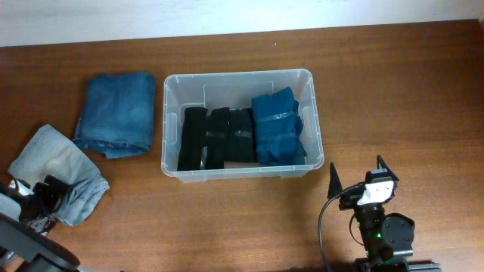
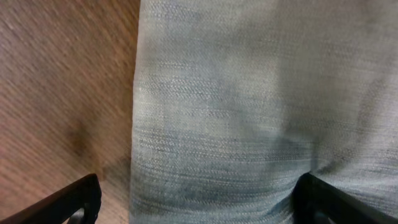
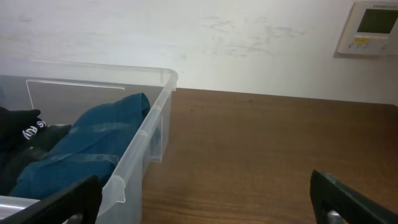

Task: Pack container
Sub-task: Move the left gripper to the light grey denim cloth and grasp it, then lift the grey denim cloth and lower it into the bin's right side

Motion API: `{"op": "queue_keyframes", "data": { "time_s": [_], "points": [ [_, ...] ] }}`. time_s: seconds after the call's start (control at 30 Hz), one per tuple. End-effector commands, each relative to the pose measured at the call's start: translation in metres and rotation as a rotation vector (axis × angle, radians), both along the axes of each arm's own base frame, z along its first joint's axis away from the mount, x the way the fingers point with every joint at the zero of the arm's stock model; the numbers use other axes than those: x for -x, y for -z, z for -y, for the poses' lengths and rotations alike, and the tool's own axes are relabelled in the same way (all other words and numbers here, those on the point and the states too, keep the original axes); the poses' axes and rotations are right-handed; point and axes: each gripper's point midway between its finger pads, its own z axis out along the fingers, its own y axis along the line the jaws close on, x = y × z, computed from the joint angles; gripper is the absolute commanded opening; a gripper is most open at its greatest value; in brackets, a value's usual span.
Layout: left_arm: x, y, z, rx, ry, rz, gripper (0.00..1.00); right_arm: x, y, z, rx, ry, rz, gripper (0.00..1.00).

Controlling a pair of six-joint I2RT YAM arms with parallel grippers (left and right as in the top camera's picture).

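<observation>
The pale jeans should lie in the container [image 1: 175, 85] with the rest of their fold, so my left gripper should next grab them by their near edge [image 1: 65, 212] to leave that rest free.
The clear plastic container [image 1: 175, 85] stands mid-table and holds three rolled black garments [image 1: 215, 136] and a folded teal-blue garment [image 1: 278, 127]. Its corner and the teal garment also show in the right wrist view [image 3: 134, 168]. Folded blue jeans [image 1: 116, 112] lie left of it. Pale light-blue jeans [image 1: 57, 170] lie at the front left. My left gripper [image 1: 38, 198] is open, low over the pale jeans [image 2: 249, 106], a finger on either side of the cloth. My right gripper [image 1: 357, 180] is open and empty, in front of the container's right front corner.
A white wall runs along the table's far edge, with a wall controller [image 3: 371, 26] at the right. Bare wooden tabletop [image 1: 408, 98] lies right of the container and along the front.
</observation>
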Motion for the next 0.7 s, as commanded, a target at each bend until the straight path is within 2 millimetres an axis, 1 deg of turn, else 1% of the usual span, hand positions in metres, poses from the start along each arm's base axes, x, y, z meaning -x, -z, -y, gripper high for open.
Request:
{"op": "queue_keyframes", "data": {
  "time_s": [0.0,0.07,0.1,0.17,0.23,0.33,0.4,0.53,0.6,0.67],
  "points": [
    [0.017,0.026,0.009,0.022,-0.028,-0.078,0.69,0.000,0.001,0.000,-0.010,-0.004,0.001,0.98],
    [0.016,0.026,0.009,0.020,-0.028,-0.076,0.38,0.000,0.001,0.000,-0.010,-0.004,0.001,0.98],
    [0.016,0.026,0.009,0.023,-0.028,-0.074,0.27,0.000,0.001,0.000,-0.010,-0.004,0.001,0.98],
    [0.013,0.025,0.011,0.036,-0.025,-0.058,0.12,0.000,0.001,0.000,-0.010,-0.004,0.001,0.98],
    [0.012,0.021,0.013,0.055,-0.022,-0.058,0.01,0.000,0.001,0.000,-0.010,-0.004,0.001,0.98],
    [0.010,0.010,0.011,0.067,-0.022,-0.068,0.01,0.000,0.001,0.000,-0.010,-0.004,0.001,0.98],
    [0.008,-0.002,0.009,0.078,-0.022,-0.077,0.00,0.000,0.001,0.000,-0.010,-0.004,0.001,0.98],
    [-0.002,-0.045,-0.004,0.051,-0.022,-0.053,0.00,0.000,0.001,0.000,-0.010,-0.004,0.001,0.98],
    [-0.010,-0.077,-0.013,0.004,-0.022,-0.014,0.01,0.000,0.001,0.000,-0.010,-0.004,0.001,0.98],
    [-0.015,-0.101,-0.019,-0.031,-0.022,0.016,0.01,0.000,0.001,0.000,-0.010,-0.004,0.001,0.98]
  ]
}}
